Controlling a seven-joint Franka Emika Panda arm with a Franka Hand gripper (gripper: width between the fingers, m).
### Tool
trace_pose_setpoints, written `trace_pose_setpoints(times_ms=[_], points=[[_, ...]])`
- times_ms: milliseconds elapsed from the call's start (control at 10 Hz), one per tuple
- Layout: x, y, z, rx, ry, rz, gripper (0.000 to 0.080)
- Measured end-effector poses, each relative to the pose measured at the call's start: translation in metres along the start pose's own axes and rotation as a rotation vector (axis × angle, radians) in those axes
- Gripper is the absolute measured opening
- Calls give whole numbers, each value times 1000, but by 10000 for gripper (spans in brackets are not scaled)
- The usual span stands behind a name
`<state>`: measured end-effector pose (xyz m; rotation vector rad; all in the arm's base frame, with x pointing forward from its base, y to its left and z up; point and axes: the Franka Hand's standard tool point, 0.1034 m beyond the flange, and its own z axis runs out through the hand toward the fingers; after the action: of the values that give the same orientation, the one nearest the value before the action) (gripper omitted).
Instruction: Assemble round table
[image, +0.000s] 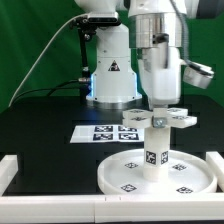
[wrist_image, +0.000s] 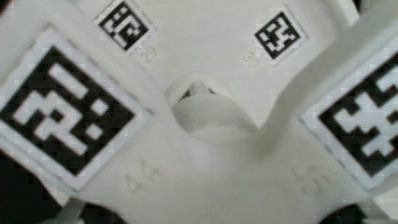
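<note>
The base piece would settle, flat on the upright leg's top (image: 157, 131) in the exterior view, so my gripper needs to open its fingers.
The large rimmed round disc (image: 125, 178) lies flat on the black table at the front. The thick cylindrical leg (image: 155, 152) stands upright on its middle, tags on its side. The small flat base piece (image: 156, 118) sits on top of the leg, lobes spread to both sides. My gripper (image: 160, 108) comes straight down onto its middle and looks closed on it. In the wrist view the base piece (wrist_image: 107, 165) fills the frame, very close, with its tags and the leg below showing in the notch between its lobes (wrist_image: 214, 120). My fingertips show there in part, at the bottom left and right corners.
The marker board (image: 100, 132) lies flat behind the disc. The arm's white pedestal (image: 112, 75) stands at the back. White border rails run along the front (image: 60, 212) and at the exterior view's left (image: 8, 170) and right (image: 218, 165).
</note>
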<state>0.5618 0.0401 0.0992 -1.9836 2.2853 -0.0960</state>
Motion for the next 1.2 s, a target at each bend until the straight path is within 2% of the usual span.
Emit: trace_pose_setpoints(times_ms=[100,400,500,600,700,900,1000,1100,1200], points=[[0,0,1,44,-34,123,455],[0,0,1,44,-36,125,459],[0,0,1,45,-36,113,620],[-2,1,-4,21,-51,39,620],[-2,-1,-15,15,-69,3,643],[-1,-6,-31,24,-91,-190,649],[-1,-10,-37,41,-93,-360,649],[-4,-10,-36,48,-90,-521,649],[-14,-6,-33,45,-91,-647,649]])
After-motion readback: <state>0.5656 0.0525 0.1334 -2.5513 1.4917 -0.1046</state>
